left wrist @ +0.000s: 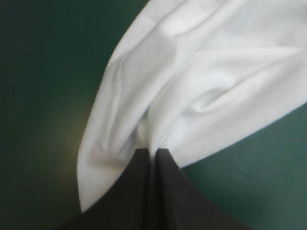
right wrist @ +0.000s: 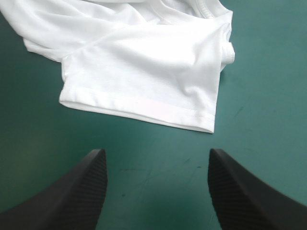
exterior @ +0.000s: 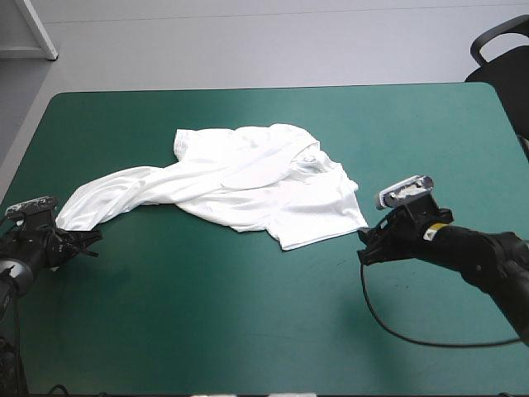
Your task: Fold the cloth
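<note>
The T-shirt (exterior: 240, 178) has its sleeve hem (exterior: 360, 225) lying flat on the cover as the free edge of cloth, so my right gripper should reach there and pick up that hem.
The white T-shirt (exterior: 240, 178) lies crumpled on the teal-green cover, its body bunched at mid-table and one long part drawn out toward the left edge. My left gripper (exterior: 68, 235) is shut on the T-shirt (left wrist: 192, 91) at that drawn-out end, the cloth puckered where the black fingers (left wrist: 165, 191) meet. My right gripper (exterior: 367, 246) is open, well above the cover just short of the shirt's sleeve hem (right wrist: 144, 108). Nothing lies between its fingers (right wrist: 91, 187), only bare cover.
A black chair (exterior: 504, 58) stands beyond the table's far right corner. Teal-green cover (exterior: 231, 314) lies bare along the near side between the two arms.
</note>
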`<state>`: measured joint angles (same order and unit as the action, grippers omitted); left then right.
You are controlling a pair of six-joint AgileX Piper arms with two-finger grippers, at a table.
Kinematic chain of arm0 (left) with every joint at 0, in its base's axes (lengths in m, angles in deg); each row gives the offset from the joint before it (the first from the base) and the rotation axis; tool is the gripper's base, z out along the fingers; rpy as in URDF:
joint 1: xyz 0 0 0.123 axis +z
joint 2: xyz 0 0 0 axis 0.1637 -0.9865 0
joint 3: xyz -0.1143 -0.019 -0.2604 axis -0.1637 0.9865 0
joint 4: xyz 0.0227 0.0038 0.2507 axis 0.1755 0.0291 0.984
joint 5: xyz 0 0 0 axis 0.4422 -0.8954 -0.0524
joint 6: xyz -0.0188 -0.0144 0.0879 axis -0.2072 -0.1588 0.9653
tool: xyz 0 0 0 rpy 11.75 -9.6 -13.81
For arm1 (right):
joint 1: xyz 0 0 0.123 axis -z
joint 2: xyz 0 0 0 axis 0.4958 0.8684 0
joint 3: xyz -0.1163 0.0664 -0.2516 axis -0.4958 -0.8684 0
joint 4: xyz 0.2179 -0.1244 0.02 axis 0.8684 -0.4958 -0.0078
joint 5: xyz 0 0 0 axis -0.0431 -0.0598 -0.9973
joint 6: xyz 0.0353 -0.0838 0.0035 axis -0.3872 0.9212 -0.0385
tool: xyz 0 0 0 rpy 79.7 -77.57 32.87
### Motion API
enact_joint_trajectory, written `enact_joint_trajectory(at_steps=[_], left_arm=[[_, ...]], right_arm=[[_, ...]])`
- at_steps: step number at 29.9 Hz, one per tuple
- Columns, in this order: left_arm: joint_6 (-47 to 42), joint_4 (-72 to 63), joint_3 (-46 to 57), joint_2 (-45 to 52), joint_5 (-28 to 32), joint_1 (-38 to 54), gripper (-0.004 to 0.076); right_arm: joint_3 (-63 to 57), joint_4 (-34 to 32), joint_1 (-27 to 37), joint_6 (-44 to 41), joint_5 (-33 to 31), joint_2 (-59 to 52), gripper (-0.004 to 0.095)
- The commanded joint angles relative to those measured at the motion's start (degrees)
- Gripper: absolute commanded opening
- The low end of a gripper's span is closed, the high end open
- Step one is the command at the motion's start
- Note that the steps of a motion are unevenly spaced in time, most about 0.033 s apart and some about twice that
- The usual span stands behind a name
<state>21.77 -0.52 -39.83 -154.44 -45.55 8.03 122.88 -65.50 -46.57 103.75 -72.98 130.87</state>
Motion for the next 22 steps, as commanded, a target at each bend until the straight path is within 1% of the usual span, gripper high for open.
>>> enact_joint_trajectory(at_steps=[1, 4, 6, 10, 15, 19, 22], left_arm=[[1.22, -0.31, -1.53, 4.68, 0.32, 0.0, 0.0019], [1.73, -1.16, -1.53, 5.74, -0.84, 0.0, 0.002], [3.55, -3.02, -1.53, 6.07, -1.25, 0.0, 0.002], [9.94, -9.38, -1.53, 6.15, -1.61, 0.0, 0.002], [15.09, -14.51, -1.53, 6.15, -2.08, 0.0, 0.0019], [16.28, -15.57, -1.53, 6.2, -2.33, 0.0, 0.0019], [16.51, -15.57, -1.53, 6.29, -2.6, 0.0, 0.002]], right_arm=[[5.32, 0.78, 0.1, -0.13, 3.4, 7.58, 0.0576], [8.65, 0.77, 0.1, 0.07, 3.4, 14.4, 0.0576], [10.32, 0.77, 0.1, 0.5, 3.4, 18.66, 0.0576], [13.69, 0.77, 0.1, 0.74, 3.51, 25.8, 0.0576], [15.78, 0.41, 0.1, 0.74, 3.88, 30.43, 0.0568], [15.78, -0.55, 0.1, 0.27, 5.79, 33.01, 0.0495], [15.78, -0.81, 0.1, 0.27, 5.9, 35.28, 0.0486]])
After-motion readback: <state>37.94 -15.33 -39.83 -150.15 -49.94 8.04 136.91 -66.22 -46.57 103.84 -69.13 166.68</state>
